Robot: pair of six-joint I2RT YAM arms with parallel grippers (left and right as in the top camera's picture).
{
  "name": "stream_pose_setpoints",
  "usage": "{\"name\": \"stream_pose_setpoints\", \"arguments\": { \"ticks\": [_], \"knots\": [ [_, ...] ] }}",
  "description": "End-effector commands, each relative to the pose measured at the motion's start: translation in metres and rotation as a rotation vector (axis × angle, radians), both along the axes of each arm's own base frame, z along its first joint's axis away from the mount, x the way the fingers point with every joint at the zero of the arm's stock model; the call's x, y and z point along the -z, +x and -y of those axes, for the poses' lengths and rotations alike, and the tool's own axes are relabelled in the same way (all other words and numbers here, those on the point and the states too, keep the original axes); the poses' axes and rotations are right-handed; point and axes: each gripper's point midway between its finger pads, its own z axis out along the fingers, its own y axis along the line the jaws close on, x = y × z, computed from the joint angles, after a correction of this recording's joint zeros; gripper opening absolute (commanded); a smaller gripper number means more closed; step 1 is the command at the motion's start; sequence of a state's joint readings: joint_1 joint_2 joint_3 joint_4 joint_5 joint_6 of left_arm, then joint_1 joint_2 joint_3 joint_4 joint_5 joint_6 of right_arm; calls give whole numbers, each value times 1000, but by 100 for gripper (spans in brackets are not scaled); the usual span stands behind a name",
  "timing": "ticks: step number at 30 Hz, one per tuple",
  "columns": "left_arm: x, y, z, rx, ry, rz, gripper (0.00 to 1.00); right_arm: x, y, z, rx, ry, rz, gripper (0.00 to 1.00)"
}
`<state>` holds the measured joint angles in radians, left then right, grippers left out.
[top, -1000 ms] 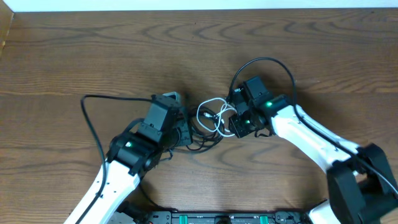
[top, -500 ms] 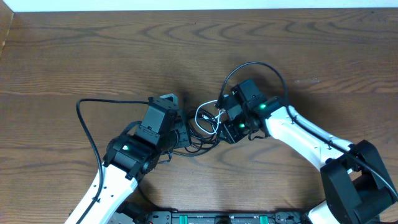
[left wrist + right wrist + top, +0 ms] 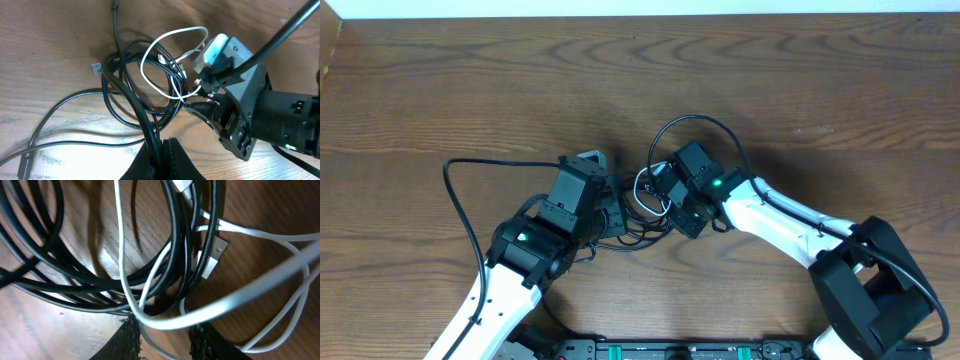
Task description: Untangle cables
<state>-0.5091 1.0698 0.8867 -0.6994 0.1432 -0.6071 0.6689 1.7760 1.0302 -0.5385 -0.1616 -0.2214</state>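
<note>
I should keep holding the black cable (image 3: pixel 131 102) with my left gripper and lower it about 9 cm toward the tabletop before letting go. The cable still slopes up from the loops to the raised fingers.
The cables (image 3: pixel 642 207) lie as a tangle of thin black loops with one white strand (image 3: pixel 650 184) on the wooden table between my two grippers. My left gripper (image 3: pixel 613 216) is at the tangle's left side, and in the left wrist view its jaws (image 3: pixel 162 156) are shut on a black cable (image 3: pixel 134 102). The white strand (image 3: pixel 170 62) loops over the black ones there, and a silver plug end (image 3: pixel 96 67) sticks out at the left. My right gripper (image 3: pixel 670 205) is at the tangle's right side. Its fingers (image 3: pixel 167 337) are open, with the white strand (image 3: pixel 210 311) running across between them above black loops (image 3: pixel 75 287).
A thick black wire from each arm arcs over the table, one at the left (image 3: pixel 460 200) and one behind the right wrist (image 3: pixel 692 122). A silver USB plug (image 3: pixel 214 256) lies among the strands. The wooden table (image 3: pixel 640 70) stretches back to its far edge.
My right gripper has moved left into the tangle, and the white loop has stayed in place, now partly hidden by it. The left gripper shifted slightly left at first, then stayed still.
</note>
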Motion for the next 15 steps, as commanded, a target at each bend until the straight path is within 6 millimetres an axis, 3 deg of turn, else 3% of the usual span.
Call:
{"name": "stream_pose_setpoints", "arguments": {
  "ticks": [1, 5, 7, 8, 12, 15],
  "knots": [
    [0, 1, -2, -13, 7, 3, 8, 10, -1, 2, -55, -37, 9, 25],
    [0, 1, -2, -13, 7, 3, 8, 19, -15, -7, -91, -4, -57, 25],
    [0, 1, -2, -13, 7, 3, 8, 21, -18, -8, -109, -4, -65, 4],
    [0, 1, -2, -13, 7, 3, 8, 21, -18, -8, -109, -5, -65, 1],
    [0, 1, -2, -13, 7, 3, 8, 17, -20, -6, -60, -5, -92, 1],
    [0, 1, -2, -13, 8, 1, 8, -6, -33, -11, -61, 71, -175, 1]
  ]
}}
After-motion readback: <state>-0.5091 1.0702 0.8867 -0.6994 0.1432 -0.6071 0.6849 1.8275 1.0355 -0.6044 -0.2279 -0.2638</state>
